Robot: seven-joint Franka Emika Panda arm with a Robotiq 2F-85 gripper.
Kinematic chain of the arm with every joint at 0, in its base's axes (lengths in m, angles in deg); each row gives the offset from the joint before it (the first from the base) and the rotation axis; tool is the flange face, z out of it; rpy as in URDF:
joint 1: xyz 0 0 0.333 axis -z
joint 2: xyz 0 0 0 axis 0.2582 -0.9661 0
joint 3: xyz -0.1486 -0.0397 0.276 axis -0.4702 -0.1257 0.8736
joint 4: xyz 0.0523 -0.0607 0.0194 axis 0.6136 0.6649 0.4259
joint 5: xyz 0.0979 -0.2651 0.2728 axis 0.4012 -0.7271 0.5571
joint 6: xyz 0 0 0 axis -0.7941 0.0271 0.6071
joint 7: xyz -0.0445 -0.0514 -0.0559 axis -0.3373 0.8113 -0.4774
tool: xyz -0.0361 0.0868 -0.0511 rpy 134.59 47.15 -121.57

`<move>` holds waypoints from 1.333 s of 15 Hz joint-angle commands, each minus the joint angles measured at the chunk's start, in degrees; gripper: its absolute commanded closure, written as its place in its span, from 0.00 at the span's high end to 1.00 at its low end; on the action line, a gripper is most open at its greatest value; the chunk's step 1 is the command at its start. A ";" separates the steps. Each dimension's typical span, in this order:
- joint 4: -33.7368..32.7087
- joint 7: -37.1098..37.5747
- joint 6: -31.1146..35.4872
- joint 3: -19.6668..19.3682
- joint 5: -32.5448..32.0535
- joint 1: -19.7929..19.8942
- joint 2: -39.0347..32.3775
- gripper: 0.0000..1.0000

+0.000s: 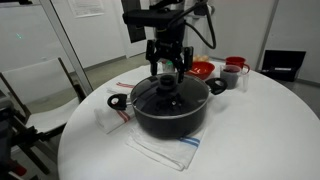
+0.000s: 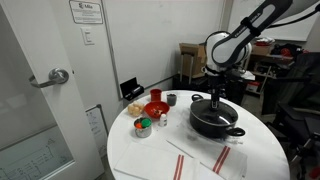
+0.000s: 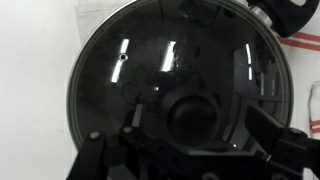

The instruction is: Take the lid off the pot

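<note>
My gripper should close on the black knob (image 1: 168, 82) (image 3: 195, 115) now, because its fingers reach down to the knob's height on either side, just over the glass lid.
The large black pot (image 1: 170, 112) stands on a towel in the middle of the round white table and also shows in the other exterior view (image 2: 215, 122). The glass lid (image 1: 168, 95) lies closed on it and fills the wrist view (image 3: 130, 70). Its black knob (image 3: 195, 115) sits at the centre. My gripper (image 1: 167, 72) hangs straight above the lid, fingers pointing down. In the wrist view the gripper (image 3: 195, 128) is open, with one finger on each side of the knob and a gap to it on both sides.
A red bowl (image 1: 201, 70) and a red cup (image 1: 233, 74) stand behind the pot. A striped white towel (image 1: 165, 150) lies under the pot. In an exterior view, small cans (image 2: 143, 126) and folded cloths (image 2: 205, 160) lie on the table (image 2: 140, 155).
</note>
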 commanded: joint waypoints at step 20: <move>0.46 2.42 0.98 0.55 -1.64 0.36 0.33 0.25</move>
